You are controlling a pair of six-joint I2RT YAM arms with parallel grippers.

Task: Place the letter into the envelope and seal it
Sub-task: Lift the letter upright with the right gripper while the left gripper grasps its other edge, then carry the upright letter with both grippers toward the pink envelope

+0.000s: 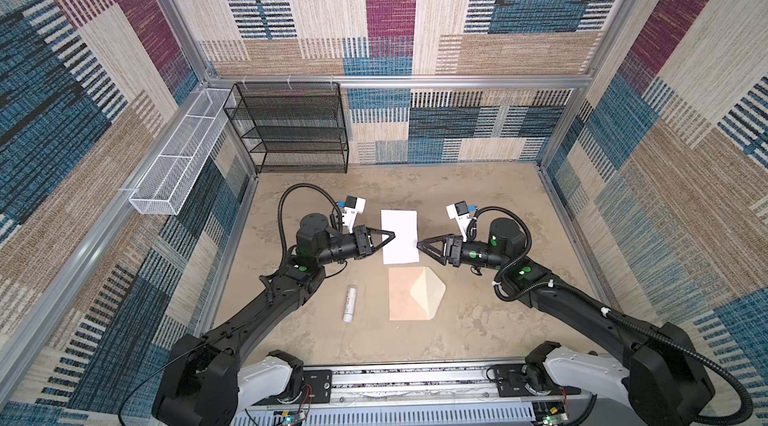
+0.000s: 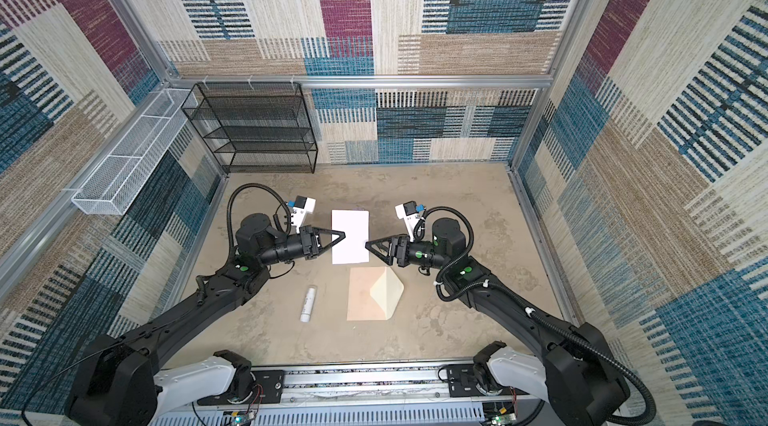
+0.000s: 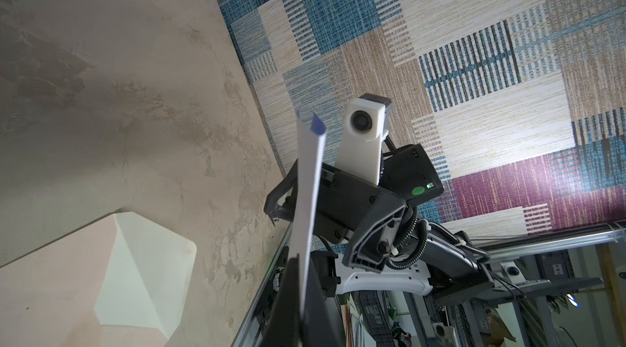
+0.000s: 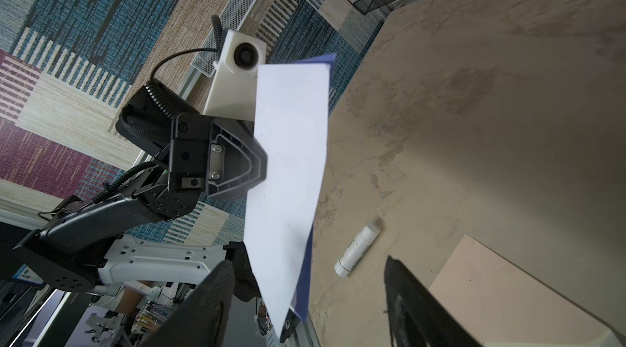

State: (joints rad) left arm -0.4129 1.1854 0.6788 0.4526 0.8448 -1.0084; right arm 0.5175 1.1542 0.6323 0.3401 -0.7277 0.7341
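Observation:
My right gripper needs to pinch the letter's edge on the flap's side [image 1: 417,229] next, so that the opposite edge stays free to go into the envelope [image 1: 401,295].
In both top views the letter [image 1: 399,241] [image 2: 350,237] hangs above the table with its plain white back up, between my two grippers. My left gripper [image 1: 392,233] [image 2: 344,233] is shut on its left edge; the left wrist view shows the sheet [image 3: 306,199] edge-on, pinched between the jaws [image 3: 299,260]. My right gripper [image 1: 419,244] [image 2: 367,244] [image 4: 308,262] stands open at the right edge, with the sheet [image 4: 288,166] loose between its spread fingers. The peach-pink envelope [image 1: 401,295] [image 2: 361,295] [image 3: 50,277] [image 4: 508,294] lies flat just in front, its cream flap [image 1: 428,293] open to the right.
A small white tube [image 1: 350,303] [image 2: 308,304] [image 4: 357,248] lies left of the envelope. A black mesh shelf [image 1: 291,129] stands at the back left, and a white wire basket [image 1: 174,162] hangs on the left wall. A metal rail [image 1: 415,380] runs along the front edge.

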